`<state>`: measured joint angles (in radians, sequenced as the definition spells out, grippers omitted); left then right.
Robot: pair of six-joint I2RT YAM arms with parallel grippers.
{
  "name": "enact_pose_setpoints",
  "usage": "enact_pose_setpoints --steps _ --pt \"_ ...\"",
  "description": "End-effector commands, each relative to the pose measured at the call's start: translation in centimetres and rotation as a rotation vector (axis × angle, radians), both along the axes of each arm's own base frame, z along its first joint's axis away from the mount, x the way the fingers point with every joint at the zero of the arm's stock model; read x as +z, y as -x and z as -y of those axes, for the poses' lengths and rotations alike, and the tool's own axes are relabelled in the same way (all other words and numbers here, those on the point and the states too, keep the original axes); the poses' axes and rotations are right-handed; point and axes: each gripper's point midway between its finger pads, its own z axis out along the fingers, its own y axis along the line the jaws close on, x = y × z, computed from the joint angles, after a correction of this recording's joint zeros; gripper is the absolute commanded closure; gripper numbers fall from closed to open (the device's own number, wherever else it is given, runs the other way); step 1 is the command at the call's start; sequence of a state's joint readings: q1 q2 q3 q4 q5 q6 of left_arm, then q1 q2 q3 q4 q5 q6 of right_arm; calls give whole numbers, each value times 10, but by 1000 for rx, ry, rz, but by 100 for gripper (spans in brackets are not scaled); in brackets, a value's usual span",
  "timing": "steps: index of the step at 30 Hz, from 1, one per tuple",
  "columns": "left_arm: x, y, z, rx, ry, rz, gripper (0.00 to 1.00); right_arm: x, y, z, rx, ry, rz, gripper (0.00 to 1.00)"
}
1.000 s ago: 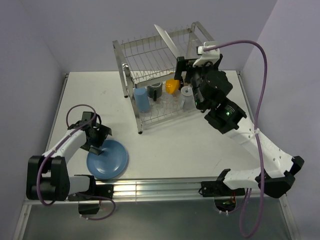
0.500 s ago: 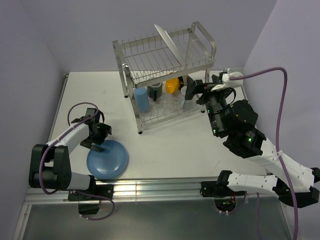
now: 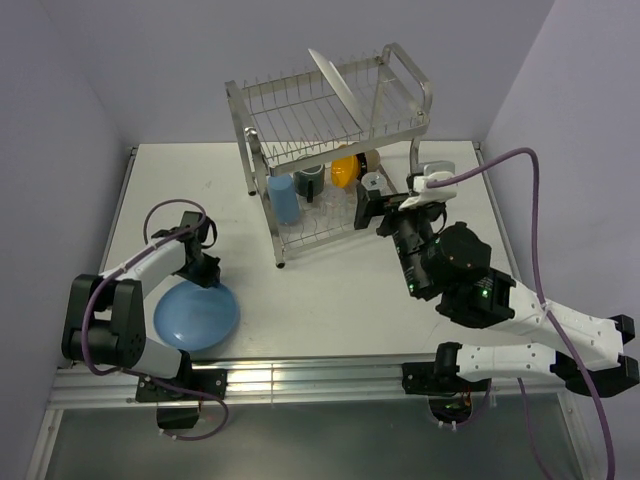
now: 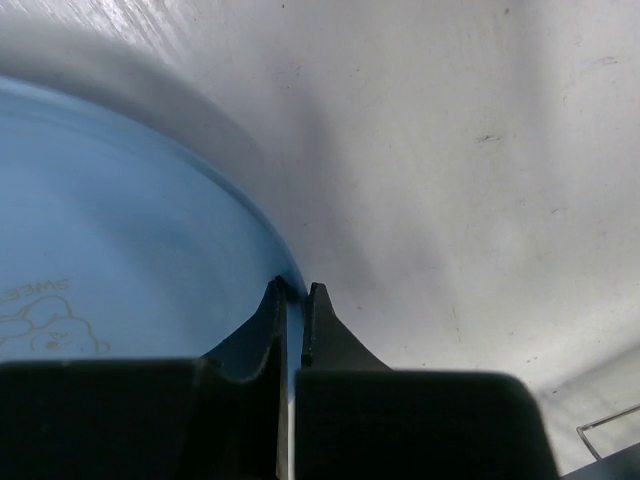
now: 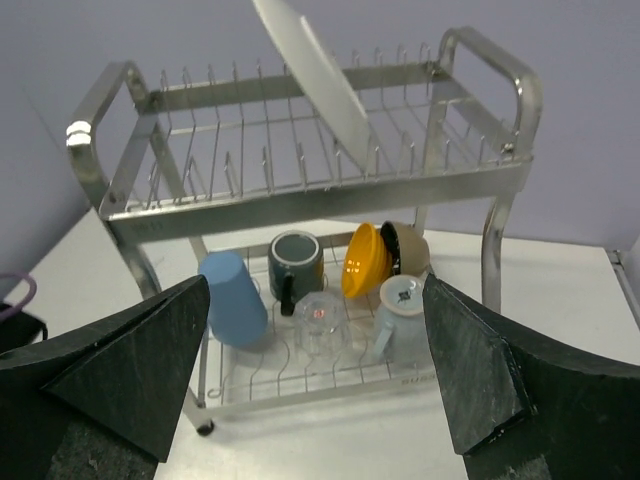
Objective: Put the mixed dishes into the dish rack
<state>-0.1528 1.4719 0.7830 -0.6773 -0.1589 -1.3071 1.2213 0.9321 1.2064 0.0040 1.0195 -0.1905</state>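
I need to grab the light blue plate (image 3: 195, 315) next with my right gripper, by the plate's rim beside my left gripper, to load it edgewise into the rack.
The light blue plate (image 3: 195, 315) (image 4: 120, 250) lies at the near left of the table, and my left gripper (image 3: 205, 272) (image 4: 295, 292) is shut on its far rim. The dish rack (image 3: 330, 110) (image 5: 300, 190) stands at the back. A white plate (image 3: 335, 80) (image 5: 310, 70) leans in its upper tier. Its lower tier holds a blue cup (image 5: 232, 298), a dark mug (image 5: 295, 262), an orange bowl (image 5: 362, 262), a clear glass (image 5: 322, 322) and a pale grey-blue mug (image 5: 400, 312). My right gripper (image 3: 385, 205) (image 5: 315, 290) hangs open and empty in front of the rack's right end.
A tan bowl (image 5: 410, 248) sits behind the orange one. Purple walls close in behind and at both sides. A purple cable (image 3: 165, 210) loops over the left arm. A metal rail (image 3: 300, 375) runs along the table's near edge.
My left gripper has shut on the plate's rim, and the plate has slid left. The right arm has drawn back from the rack toward the near side, still open.
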Motion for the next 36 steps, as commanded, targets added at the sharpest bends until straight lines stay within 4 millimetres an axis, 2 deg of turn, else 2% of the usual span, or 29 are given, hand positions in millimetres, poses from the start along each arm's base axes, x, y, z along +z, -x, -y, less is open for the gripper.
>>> enact_pose_setpoints --steps 1,2,4,7,8,9,10,11,13,14,16,17,18,21,22,23,24,26,27,29,30,33,36 --pt "-33 21 -14 2 -63 -96 100 -9 6 0 -21 -24 -26 6" --pt "-28 19 -13 -8 -62 -86 100 -15 9 -12 32 -41 -43 6" --pt "-16 12 -13 -17 -63 -49 100 -34 12 -22 82 -14 -89 6" --pt "15 0 -6 -86 -36 69 100 -59 25 -56 262 -59 -158 5" --pt "32 -4 -3 -113 -26 134 100 -65 35 -78 378 -83 -181 5" --pt "42 -5 -1 -129 -14 172 100 -80 40 -90 431 -66 -204 5" --pt "51 -5 3 -142 7 202 100 -93 43 -105 479 -48 -228 5" --pt "69 -6 6 -164 21 270 100 -99 50 -120 544 -66 -248 4" --pt "86 -5 11 -188 44 334 100 -132 51 -143 573 -30 -311 4" --pt "100 -3 15 -204 63 386 100 -134 53 -155 599 -65 -320 2" --pt "110 0 17 -220 79 423 100 -160 62 -180 683 -38 -370 2" --pt "119 3 20 -229 95 452 100 -156 63 -191 713 -80 -361 1" --pt "124 6 21 -235 103 469 100 -168 68 -205 758 -69 -386 1" --pt "131 13 28 -255 147 487 100 -171 70 -227 806 -93 -379 0" --pt "135 16 30 -258 159 504 100 -185 70 -237 817 -76 -403 0" --pt "136 18 33 -265 172 507 100 -185 68 -243 825 -87 -394 0" --pt "138 20 33 -264 178 515 100 -199 67 -252 825 -67 -415 0" --pt "141 24 34 -268 188 526 100 -206 70 -266 862 -70 -425 0" --pt "143 26 37 -275 201 530 100 -218 70 -276 871 -55 -444 0" --pt "144 31 40 -285 221 536 100 -226 75 -289 897 -50 -445 0" --pt "146 33 43 -293 239 539 100 -239 74 -298 894 -31 -460 0" --pt "152 39 42 -298 243 555 100 -257 71 -311 884 -19 -471 0" --pt "159 44 41 -304 240 572 100 -267 72 -326 900 -17 -476 0"
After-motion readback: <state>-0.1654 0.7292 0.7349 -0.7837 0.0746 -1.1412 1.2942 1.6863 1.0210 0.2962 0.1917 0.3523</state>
